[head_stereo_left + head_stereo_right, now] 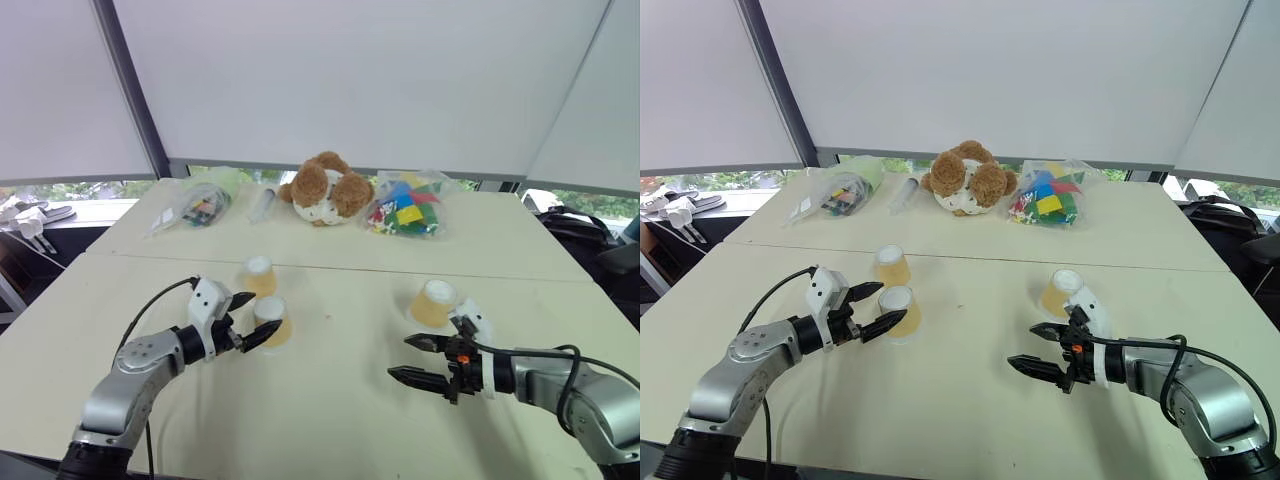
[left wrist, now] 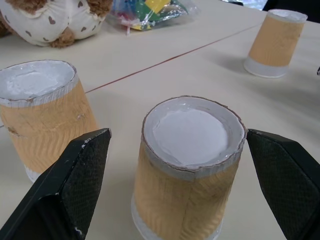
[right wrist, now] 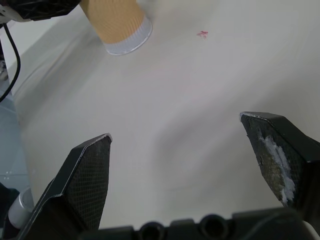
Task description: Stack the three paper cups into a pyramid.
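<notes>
The paper cup's white base (image 1: pixel 269 308) (image 2: pixel 191 136) has to stay free to carry the top cup, so my left gripper will grab the paper cup by its tan sides.
Three paper cups stand upside down on the table, tan sides and white bases up. One cup (image 1: pixel 259 276) is to the left of centre. A second cup (image 1: pixel 272 320) stands just in front of it, between the spread fingers of my left gripper (image 1: pixel 258 318), which is open around it without clasping it. In the left wrist view this cup (image 2: pixel 190 165) sits between the two black fingers (image 2: pixel 75 180), with its neighbour (image 2: pixel 42 110) beside it. The third cup (image 1: pixel 434 302) stands to the right. My right gripper (image 1: pixel 401 358) is open and empty, in front of and to the left of that cup.
At the back of the table lie a brown teddy bear (image 1: pixel 325 188), a clear bag of coloured blocks (image 1: pixel 405 210), another clear bag (image 1: pixel 200 205) and a plastic tube (image 1: pixel 262 203). A seam (image 1: pixel 400 270) crosses the table behind the cups. Bare tabletop lies between the two grippers.
</notes>
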Robot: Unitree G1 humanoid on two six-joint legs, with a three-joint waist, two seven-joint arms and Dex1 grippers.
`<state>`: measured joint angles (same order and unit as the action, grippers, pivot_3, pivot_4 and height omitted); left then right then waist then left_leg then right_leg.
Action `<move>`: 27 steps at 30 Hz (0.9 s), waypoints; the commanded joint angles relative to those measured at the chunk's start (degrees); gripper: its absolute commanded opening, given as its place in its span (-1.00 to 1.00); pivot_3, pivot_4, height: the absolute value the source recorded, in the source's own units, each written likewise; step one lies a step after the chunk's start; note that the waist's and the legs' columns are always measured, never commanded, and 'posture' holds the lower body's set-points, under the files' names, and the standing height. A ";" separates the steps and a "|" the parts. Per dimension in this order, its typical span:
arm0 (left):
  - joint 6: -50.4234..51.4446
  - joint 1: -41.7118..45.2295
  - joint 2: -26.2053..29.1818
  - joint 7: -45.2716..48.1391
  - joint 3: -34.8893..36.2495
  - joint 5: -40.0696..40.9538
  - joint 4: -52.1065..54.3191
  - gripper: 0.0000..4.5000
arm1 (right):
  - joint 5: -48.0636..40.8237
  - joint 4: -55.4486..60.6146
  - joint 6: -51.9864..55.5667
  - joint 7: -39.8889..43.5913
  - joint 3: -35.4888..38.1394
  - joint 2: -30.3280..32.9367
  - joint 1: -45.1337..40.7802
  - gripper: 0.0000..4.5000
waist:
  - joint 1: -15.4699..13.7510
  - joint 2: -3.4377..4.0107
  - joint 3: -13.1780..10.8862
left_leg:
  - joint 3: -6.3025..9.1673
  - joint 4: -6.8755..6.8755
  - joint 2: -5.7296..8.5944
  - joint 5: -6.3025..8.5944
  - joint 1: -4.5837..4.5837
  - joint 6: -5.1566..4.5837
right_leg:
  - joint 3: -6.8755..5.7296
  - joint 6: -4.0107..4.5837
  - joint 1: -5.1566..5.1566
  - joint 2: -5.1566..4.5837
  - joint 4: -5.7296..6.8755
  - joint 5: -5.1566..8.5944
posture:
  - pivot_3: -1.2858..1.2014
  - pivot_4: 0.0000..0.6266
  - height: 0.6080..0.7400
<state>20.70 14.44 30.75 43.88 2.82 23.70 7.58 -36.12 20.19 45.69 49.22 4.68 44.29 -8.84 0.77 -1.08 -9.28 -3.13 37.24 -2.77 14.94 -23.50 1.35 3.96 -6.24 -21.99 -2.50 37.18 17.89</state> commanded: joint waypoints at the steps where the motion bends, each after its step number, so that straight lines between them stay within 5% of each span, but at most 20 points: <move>1: -2.54 1.93 -1.05 0.40 -1.03 -1.30 -0.55 0.97 | -0.01 1.82 -0.87 -0.36 0.06 -0.45 -0.39 1.00 | -0.02 0.00 0.00 | 0.00 0.00 0.00 0.00 0.00 0.00 | 0.00 0.00 0.00 0.00 0.00 0.00 | 0.03 -0.52 1.00; 5: -5.11 2.02 -1.84 0.41 -2.24 -3.51 -2.42 0.97 | -0.06 1.76 -0.74 -0.57 -0.17 -0.90 -0.16 1.00 | -0.08 0.00 0.00 | 0.01 0.04 0.03 0.00 0.00 0.00 | -0.01 0.00 0.03 0.00 0.00 0.00 | 0.03 -0.52 1.00; 11: -5.88 2.47 -2.43 0.94 -1.81 -3.29 -3.35 0.03 | -0.52 2.35 -0.41 -1.06 -0.02 -1.03 0.40 1.00 | -0.02 0.00 0.00 | 0.03 0.03 0.02 0.00 0.00 0.00 | -0.01 -0.01 0.02 0.01 0.03 0.00 | 0.03 -0.52 1.00; 19: 4.38 3.84 -3.61 0.89 -2.99 4.31 7.53 0.02 | -1.82 3.18 0.42 -1.93 2.52 -0.55 2.01 1.00 | -0.16 0.00 0.00 | 0.03 0.03 0.01 0.00 -0.01 0.00 | -0.01 -0.03 0.03 -0.01 0.03 -0.01 | 0.03 -0.52 1.00; 27: 0.22 8.87 -9.46 2.07 -10.76 -1.14 -0.63 0.02 | -6.56 5.98 3.77 -3.96 11.94 1.48 6.49 1.00 | -0.02 0.00 0.00 | 0.11 0.19 0.10 0.00 0.01 0.00 | -0.03 -0.09 0.17 0.03 0.01 -0.04 | 0.03 -0.52 1.00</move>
<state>22.88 22.53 21.80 44.85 -7.18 22.94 6.85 -41.50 24.26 49.31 45.60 13.67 44.75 -2.30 0.76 -1.08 -9.28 -3.02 37.41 -2.68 14.94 -23.50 1.35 3.92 -6.32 -21.83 -2.46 37.19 17.86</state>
